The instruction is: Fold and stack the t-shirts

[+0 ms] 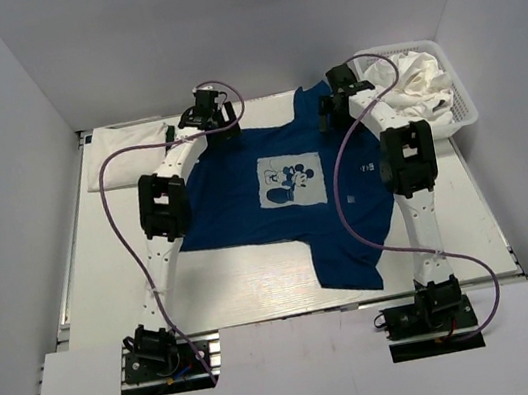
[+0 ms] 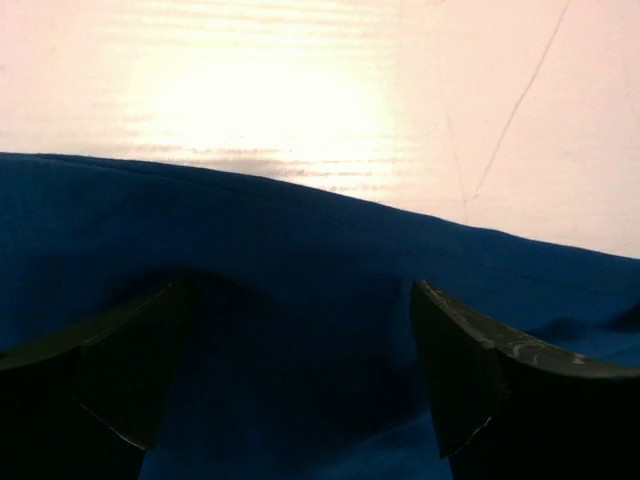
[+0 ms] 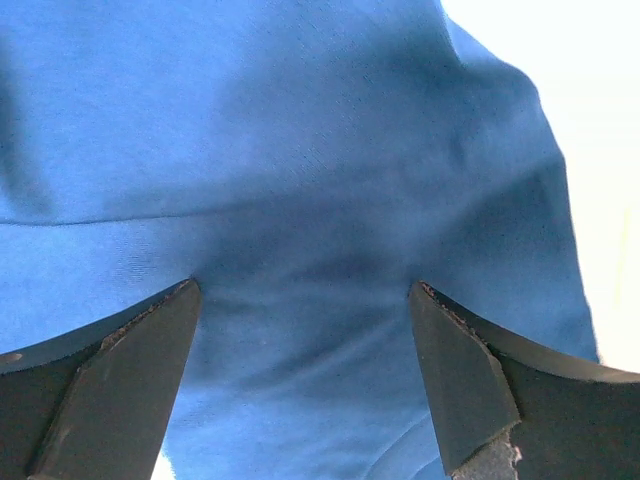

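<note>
My left gripper should fold the near side of the royal-blue t-shirt inward next, so it needs to take hold of the t-shirt by the near hem corner.
The royal-blue t-shirt (image 1: 276, 206) with a pale cartoon-mouse print lies spread flat on the table. My left gripper (image 1: 213, 117) is at its far left edge, jaws open, just above blue cloth (image 2: 300, 300) near the edge. My right gripper (image 1: 334, 100) is at the far right edge, jaws open, over blue cloth (image 3: 300, 200). A folded white t-shirt (image 1: 128, 139) lies at the far left. Several white shirts (image 1: 422, 80) are piled in the basket.
The white plastic lattice basket (image 1: 468, 113) stands at the far right corner, close to the right gripper. Purple cables loop over both arms. The table (image 1: 249, 286) has bare white surface in front of the blue shirt.
</note>
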Robot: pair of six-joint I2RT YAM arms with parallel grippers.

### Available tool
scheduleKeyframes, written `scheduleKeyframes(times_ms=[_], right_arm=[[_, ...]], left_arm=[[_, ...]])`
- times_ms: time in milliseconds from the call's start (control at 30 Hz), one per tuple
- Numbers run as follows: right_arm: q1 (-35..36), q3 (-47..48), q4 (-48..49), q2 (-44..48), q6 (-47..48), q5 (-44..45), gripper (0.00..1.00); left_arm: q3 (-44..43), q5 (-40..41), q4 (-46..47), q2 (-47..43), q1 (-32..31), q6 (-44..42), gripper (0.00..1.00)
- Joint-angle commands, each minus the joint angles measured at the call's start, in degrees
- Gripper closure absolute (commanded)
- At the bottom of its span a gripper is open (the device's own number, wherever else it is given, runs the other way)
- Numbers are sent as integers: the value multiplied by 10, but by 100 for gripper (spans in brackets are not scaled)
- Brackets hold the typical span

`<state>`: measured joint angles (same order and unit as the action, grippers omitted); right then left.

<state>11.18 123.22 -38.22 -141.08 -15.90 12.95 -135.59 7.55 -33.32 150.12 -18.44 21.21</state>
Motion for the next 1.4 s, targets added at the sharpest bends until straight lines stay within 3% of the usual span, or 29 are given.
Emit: scheduleKeyframes(times_ms=[0, 167, 233, 333, 367, 400, 467, 500, 600, 733, 967, 1167, 1300, 1367], right_arm=[[3, 23, 61, 31, 96, -49, 10], [41, -11, 87, 120, 153, -86, 10], [56, -37, 92, 186, 173, -88, 10], [81, -144, 114, 289, 145, -93, 10], [84, -238, 120, 312, 136, -94, 10], [97, -274, 152, 386, 109, -93, 10], [110, -419, 186, 464, 81, -92, 10], [111, -451, 197, 514, 59, -90, 10], [116, -601, 202, 618, 0, -91, 10], [125, -692, 184, 715, -33, -106, 10], [143, -764, 29, 805, -40, -108, 10], [179, -809, -21, 841, -81, -113, 10], [203, -826, -52, 840, -93, -121, 10], [223, -829, -64, 842, -98, -123, 10]], left_arm=[[-27, -35, 23, -2, 7, -3, 0], [-13, -48, 1, -77, 7, -3, 0], [22, -31, -24, -155, 2, 4, 0], [153, 20, -49, -257, -4, 44, 0], [242, 32, -66, -333, -4, 62, 0], [341, 48, -83, -371, 4, 110, 0], [446, 56, -97, -480, 14, 182, 0], [539, 78, -97, -515, 25, 199, 0], [657, 78, -103, -610, 50, 240, 0], [792, 91, -121, -656, 92, 278, 0], [862, 50, -48, -673, 142, 284, 0], [862, -6, -22, -617, 161, 284, 6], [867, -4, -4, -634, 161, 279, 18], [867, -3, -11, -634, 161, 279, 33]])
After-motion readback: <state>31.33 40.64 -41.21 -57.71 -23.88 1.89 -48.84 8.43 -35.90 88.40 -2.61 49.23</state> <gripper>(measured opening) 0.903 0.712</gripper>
